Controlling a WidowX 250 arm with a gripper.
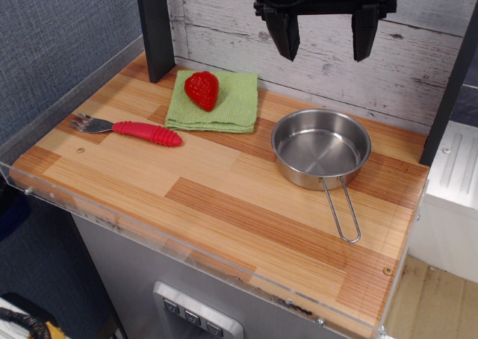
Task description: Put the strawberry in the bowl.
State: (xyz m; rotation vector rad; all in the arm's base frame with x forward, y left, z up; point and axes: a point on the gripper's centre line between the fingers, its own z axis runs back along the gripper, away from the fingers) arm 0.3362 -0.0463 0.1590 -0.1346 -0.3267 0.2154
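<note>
Next, the gripper grabs the strawberry by its wide body (202, 89) to put the strawberry in the steel bowl (321, 151).
The strawberry (202, 89) is glossy red and lies on a folded green cloth (214, 101) at the back left of the wooden tabletop. The bowl (321, 147) is a shallow shiny steel pan at the middle right, empty, with its thin wire loop handle (340, 213) pointing toward the front. My gripper (324, 48) hangs high at the top of the view, above and behind the bowl, well to the right of the strawberry. Its two black fingers are spread apart and hold nothing.
A fork with a red handle (128, 129) lies on the left of the tabletop, in front of the cloth. A dark post (155, 29) stands at the back left. A clear plastic rim (187, 257) runs along the table's front and right edges.
</note>
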